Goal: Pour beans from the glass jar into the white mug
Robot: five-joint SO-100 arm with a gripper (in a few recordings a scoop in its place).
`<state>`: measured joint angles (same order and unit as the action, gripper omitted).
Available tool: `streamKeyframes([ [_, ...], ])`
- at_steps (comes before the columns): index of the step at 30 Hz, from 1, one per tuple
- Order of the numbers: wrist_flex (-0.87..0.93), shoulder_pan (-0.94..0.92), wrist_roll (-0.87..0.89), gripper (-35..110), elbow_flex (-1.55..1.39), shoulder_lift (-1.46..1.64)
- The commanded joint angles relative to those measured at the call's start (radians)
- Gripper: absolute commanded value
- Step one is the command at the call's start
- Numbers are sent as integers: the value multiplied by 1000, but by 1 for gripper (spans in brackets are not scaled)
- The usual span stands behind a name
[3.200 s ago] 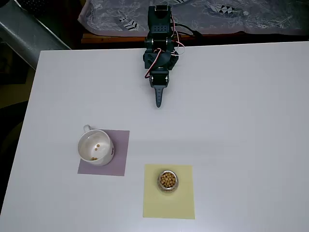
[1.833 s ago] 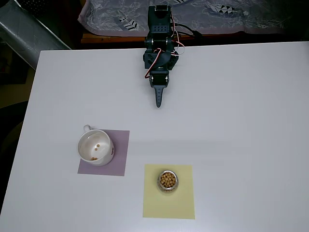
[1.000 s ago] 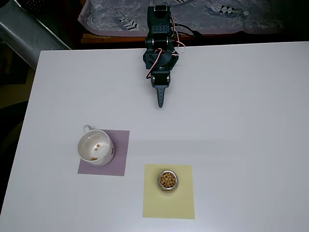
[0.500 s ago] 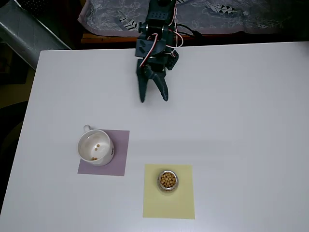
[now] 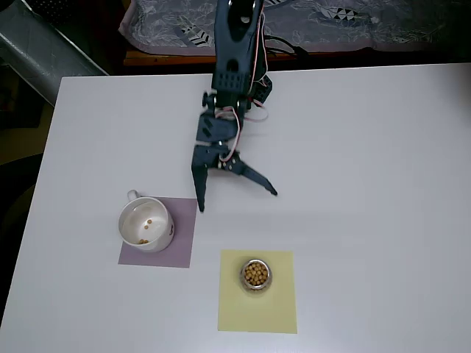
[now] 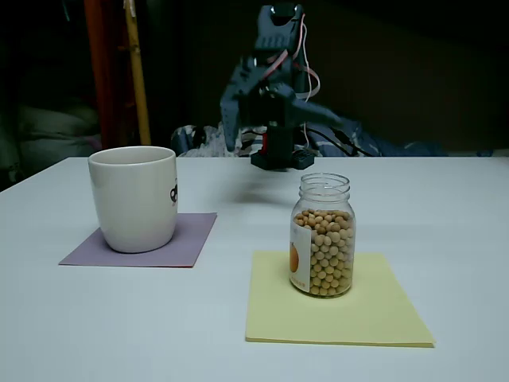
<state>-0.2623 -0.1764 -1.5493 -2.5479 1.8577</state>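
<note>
Loose beans fill the open jar (image 5: 255, 275) up to the top of its body. My gripper should grab the glass jar by its upright body next, to lift it and then tip the beans into the white mug.
The glass jar (image 5: 255, 275) (image 6: 323, 235) stands upright on a yellow mat (image 5: 257, 291) (image 6: 337, 301), filled with tan beans (image 5: 255, 274) (image 6: 328, 261). The white mug (image 5: 145, 225) (image 6: 134, 198) sits on a purple mat (image 5: 175, 235) (image 6: 187, 235), and a few beans (image 5: 146, 224) lie inside it. My gripper (image 5: 235, 199) (image 6: 280, 131) hangs open above the table, its fingers spread wide, between the arm's base and the two mats. It holds nothing and is well clear of the jar and the mug.
The white table (image 5: 368, 184) has free room on the right. A patterned cloth (image 5: 331, 22) lies behind the arm's base at the far edge. A grey object (image 5: 37, 44) sits off the table at top left.
The arm has reached out from its folded pose toward the mats. The gripper went from shut to wide open. Jar and mug have not moved.
</note>
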Motion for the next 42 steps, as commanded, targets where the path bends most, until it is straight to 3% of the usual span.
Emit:
streamKeyframes([
  [1, -296, 29, -37, 71, 61, -224],
  [6, -606, 60, -44, 67, 181, -561],
  [11, -727, 58, -31, 65, 305, -772],
  [29, -670, 143, 0, 66, 776, -1131],
  [42, -632, 172, 0, 22, 874, -1201],
])
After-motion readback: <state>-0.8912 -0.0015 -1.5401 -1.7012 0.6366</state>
